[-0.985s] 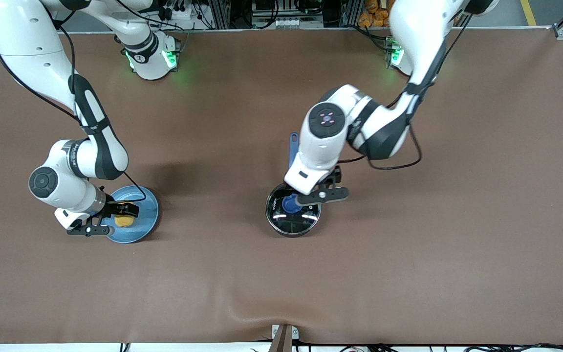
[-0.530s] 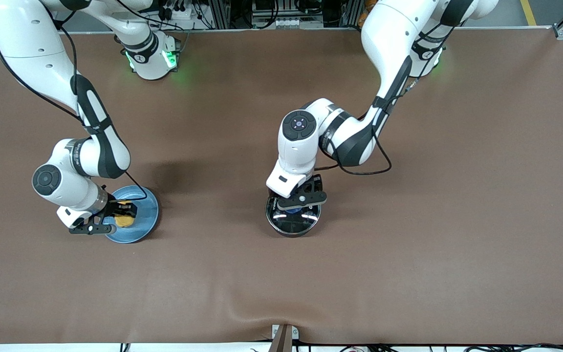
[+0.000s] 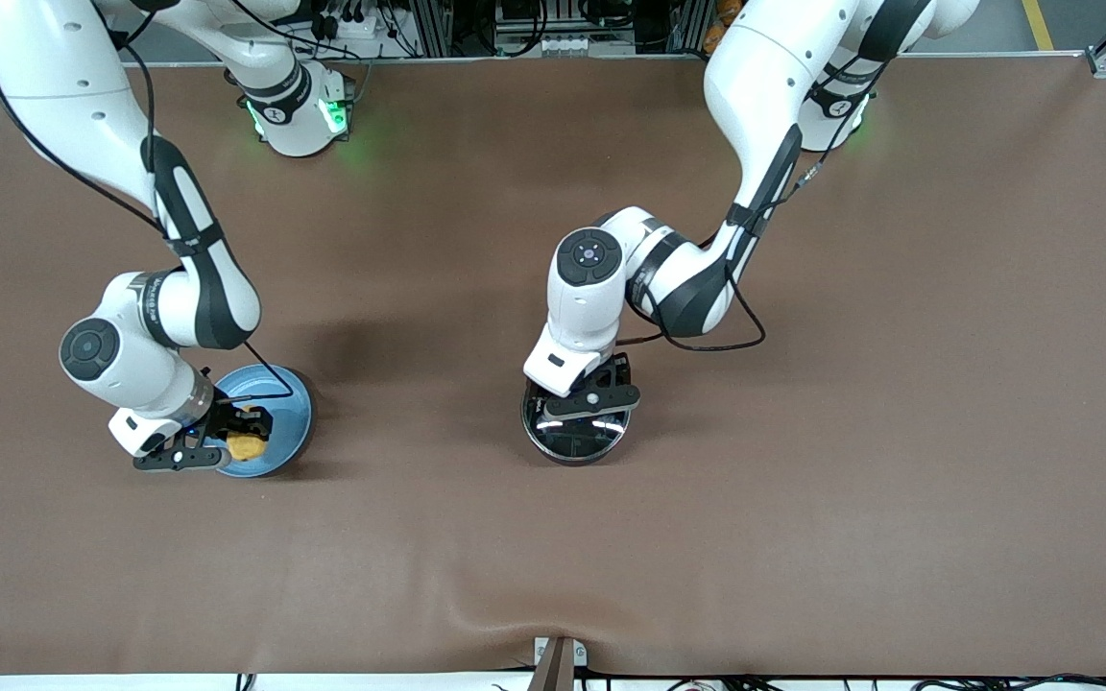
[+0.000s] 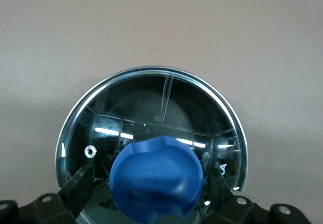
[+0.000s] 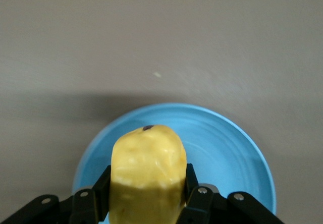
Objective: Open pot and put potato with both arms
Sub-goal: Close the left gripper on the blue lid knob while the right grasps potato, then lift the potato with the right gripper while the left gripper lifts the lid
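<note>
The fingers reach on either side of the blue knob [image 4: 156, 178] over the glass lid [image 4: 146, 103], so it is now time to close my left gripper on the knob.
The black pot [image 3: 536, 440] stands mid-table with its glass lid [image 3: 574, 438] on; the blue handle is hidden under the left arm. My left gripper [image 3: 584, 401] is low over the lid. In the left wrist view the left gripper [image 4: 151, 186] is open, with a finger [image 4: 79, 183] on each side of the blue knob [image 4: 156, 176] and a gap to it. My right gripper [image 3: 241, 444] is shut on the yellow potato [image 3: 247, 446] over the light-blue plate [image 3: 286, 408]. The right wrist view shows the potato [image 5: 147, 168] clamped between the right gripper's [image 5: 148, 196] fingers above the plate [image 5: 227, 148].
The plate lies toward the right arm's end of the table, a wide stretch of brown mat away from the pot. A small metal bracket [image 3: 558, 657] sits at the table edge nearest the camera.
My left gripper has swung over the lid and come down round the knob, and the arm now hides the pot's handle. My right gripper has closed on the potato.
</note>
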Robot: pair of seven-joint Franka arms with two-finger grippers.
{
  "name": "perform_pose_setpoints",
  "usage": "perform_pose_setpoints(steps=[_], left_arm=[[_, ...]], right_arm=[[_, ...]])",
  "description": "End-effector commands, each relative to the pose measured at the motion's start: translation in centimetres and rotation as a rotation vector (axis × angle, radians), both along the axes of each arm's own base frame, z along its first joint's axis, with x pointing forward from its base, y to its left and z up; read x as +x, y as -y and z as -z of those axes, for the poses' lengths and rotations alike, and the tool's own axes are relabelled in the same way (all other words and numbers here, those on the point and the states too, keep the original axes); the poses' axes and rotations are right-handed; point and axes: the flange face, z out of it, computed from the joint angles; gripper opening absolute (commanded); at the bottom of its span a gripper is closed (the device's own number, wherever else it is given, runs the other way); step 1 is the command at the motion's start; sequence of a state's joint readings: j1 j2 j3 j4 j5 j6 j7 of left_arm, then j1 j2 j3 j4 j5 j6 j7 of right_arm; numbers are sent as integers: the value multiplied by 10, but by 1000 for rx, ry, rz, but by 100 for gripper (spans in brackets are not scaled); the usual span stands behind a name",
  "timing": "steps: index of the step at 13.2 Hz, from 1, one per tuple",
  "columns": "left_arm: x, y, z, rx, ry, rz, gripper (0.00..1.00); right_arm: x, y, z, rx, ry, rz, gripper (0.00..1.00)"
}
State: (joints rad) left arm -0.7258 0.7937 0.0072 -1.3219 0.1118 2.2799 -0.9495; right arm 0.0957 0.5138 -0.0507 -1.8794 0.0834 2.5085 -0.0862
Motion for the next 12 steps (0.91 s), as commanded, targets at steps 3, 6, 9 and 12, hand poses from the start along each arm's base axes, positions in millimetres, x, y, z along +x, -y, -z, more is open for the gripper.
perform_pose_setpoints(steps=[3, 6, 9, 12], left_arm=[[3, 6, -2, -9, 28, -56, 25], [6, 4, -19, -25, 41, -75, 0], [9, 0, -40, -43, 51, -86, 0], [23, -19, -80, -83, 74, -119, 0]], right_arm=[[-5, -69, -67, 45, 3, 74, 9], [-7, -114, -87, 68, 13, 131, 9], [-9, -162, -109, 94, 26, 179, 9], [-10, -198, -135, 113, 17, 231, 9]])
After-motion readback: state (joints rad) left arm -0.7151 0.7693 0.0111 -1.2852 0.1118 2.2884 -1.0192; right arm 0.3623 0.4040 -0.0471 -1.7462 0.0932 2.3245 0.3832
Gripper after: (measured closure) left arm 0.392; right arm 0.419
